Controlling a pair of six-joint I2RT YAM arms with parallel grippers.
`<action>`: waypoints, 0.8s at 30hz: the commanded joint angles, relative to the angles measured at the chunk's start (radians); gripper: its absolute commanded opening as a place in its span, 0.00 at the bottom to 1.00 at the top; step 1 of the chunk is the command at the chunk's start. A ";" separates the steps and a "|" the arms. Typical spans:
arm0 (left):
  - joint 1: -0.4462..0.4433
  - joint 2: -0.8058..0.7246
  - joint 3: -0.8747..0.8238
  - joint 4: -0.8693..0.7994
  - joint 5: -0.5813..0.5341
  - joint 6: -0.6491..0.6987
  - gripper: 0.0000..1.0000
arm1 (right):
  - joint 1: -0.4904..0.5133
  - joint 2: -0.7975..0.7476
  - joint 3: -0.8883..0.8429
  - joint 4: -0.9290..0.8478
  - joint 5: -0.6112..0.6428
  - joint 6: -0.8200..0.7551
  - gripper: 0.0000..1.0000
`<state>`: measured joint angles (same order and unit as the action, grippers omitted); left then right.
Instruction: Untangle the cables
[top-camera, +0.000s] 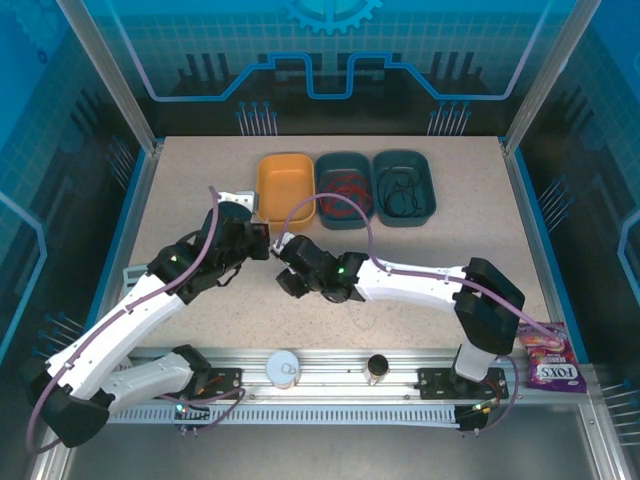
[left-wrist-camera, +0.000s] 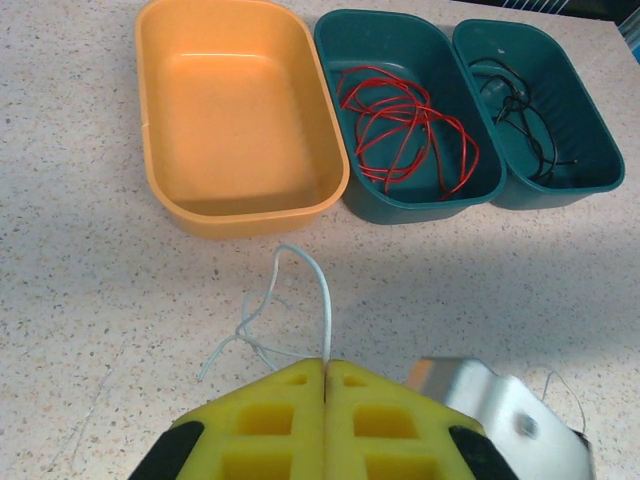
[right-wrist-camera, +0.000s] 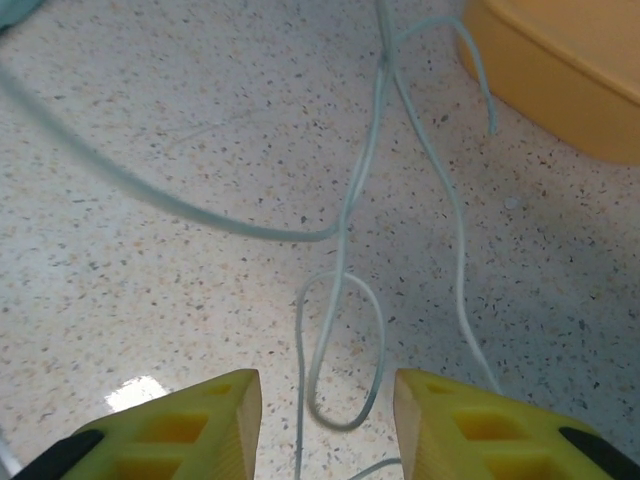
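The robot's right gripper will next grab the white cable's loop to untangle the cables, apart from the piece of cable that the left gripper holds.
A pale white cable curls over the tabletop in front of the orange bin. My left gripper is shut on one strand of it, which rises from between the yellow pads. The same cable lies in a loop between the spread fingers of my right gripper, which is open well above the table, its pads apart from the loop. From above, both grippers meet near the table's middle. A red cable lies in the middle teal bin, a black cable in the right teal bin.
The orange bin holds nothing and stands left of the two teal bins at the back. A white roll, a dark cylinder and a candy bag sit at the near rail.
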<state>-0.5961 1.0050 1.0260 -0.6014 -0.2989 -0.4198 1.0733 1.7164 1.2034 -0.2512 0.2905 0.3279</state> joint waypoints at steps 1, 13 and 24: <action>0.009 -0.026 0.037 -0.021 0.030 -0.017 0.00 | -0.035 0.038 0.040 0.038 0.007 0.021 0.36; 0.019 -0.101 0.067 -0.086 -0.065 0.016 0.00 | -0.173 -0.034 -0.152 0.133 -0.094 0.217 0.00; 0.041 -0.173 0.127 -0.138 -0.164 0.096 0.00 | -0.181 -0.061 -0.233 0.095 -0.096 0.261 0.00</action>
<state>-0.5644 0.8516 1.1130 -0.7151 -0.4152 -0.3729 0.8955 1.6806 0.9810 -0.1448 0.2008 0.5587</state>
